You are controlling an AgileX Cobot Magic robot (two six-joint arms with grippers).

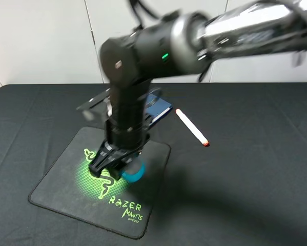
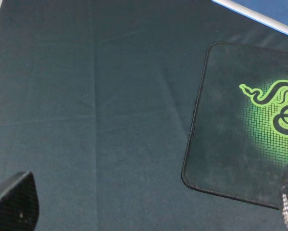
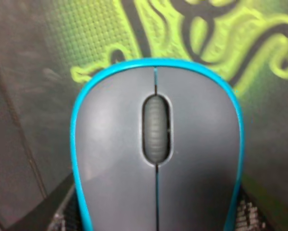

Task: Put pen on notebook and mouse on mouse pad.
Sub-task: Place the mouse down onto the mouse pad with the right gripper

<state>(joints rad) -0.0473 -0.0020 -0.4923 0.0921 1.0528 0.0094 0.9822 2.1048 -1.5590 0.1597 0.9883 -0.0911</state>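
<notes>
My right gripper holds the mouse [image 1: 134,173] above the mouse pad, short of the logo's middle, so it is too early to release. The mouse comes down first.
The grey mouse [image 1: 134,173] with teal sides sits between the fingers of my right gripper [image 1: 115,163], which is shut on it low over the green logo of the black mouse pad [image 1: 66,174]. The right wrist view is filled by the mouse [image 3: 156,144], with the pad [image 3: 28,72] just beneath; I cannot tell whether they touch. The white pen [image 1: 191,127] lies on the cloth to the right of the blue notebook [image 1: 161,108], which the arm partly hides. My left gripper [image 2: 152,199] is open and empty over the cloth beside the pad's corner [image 2: 225,144].
A black cloth [image 1: 256,169] covers the whole table. The right arm stretches from the upper right across the middle and hides most of the notebook. A strip of the notebook [image 2: 273,12] shows in the left wrist view.
</notes>
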